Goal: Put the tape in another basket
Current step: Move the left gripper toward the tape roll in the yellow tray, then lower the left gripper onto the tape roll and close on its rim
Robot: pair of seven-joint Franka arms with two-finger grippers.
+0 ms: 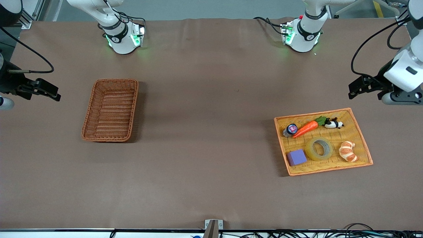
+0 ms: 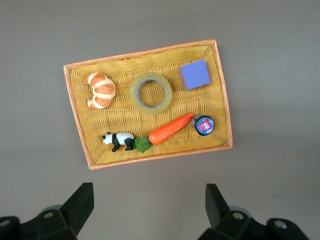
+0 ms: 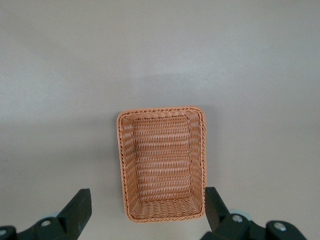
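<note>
Next, the left gripper grabs the tape by its ring side [image 1: 309, 149] to move the tape into the reddish-brown wicker basket [image 1: 110, 110].
The tape [image 1: 319, 149], a translucent yellowish ring, lies flat in the shallow orange-yellow tray [image 1: 358, 135] toward the left arm's end of the table. It also shows in the left wrist view [image 2: 151, 93], in the tray [image 2: 125, 112]. The deep reddish-brown wicker basket [image 1: 110, 110] stands empty toward the right arm's end and shows in the right wrist view [image 3: 162, 162]. My left gripper [image 1: 352, 92] hangs open and empty above the bare table beside the tray [image 2: 149, 205]. My right gripper [image 1: 54, 94] hangs open and empty above the table beside the basket [image 3: 148, 207].
The tray also holds a croissant [image 1: 347, 151], a purple block [image 1: 296, 157], a toy carrot [image 1: 307, 128], a small panda figure [image 1: 333, 123] and a small round jar [image 1: 290, 129]. Brown table cloth lies between the basket and the tray.
</note>
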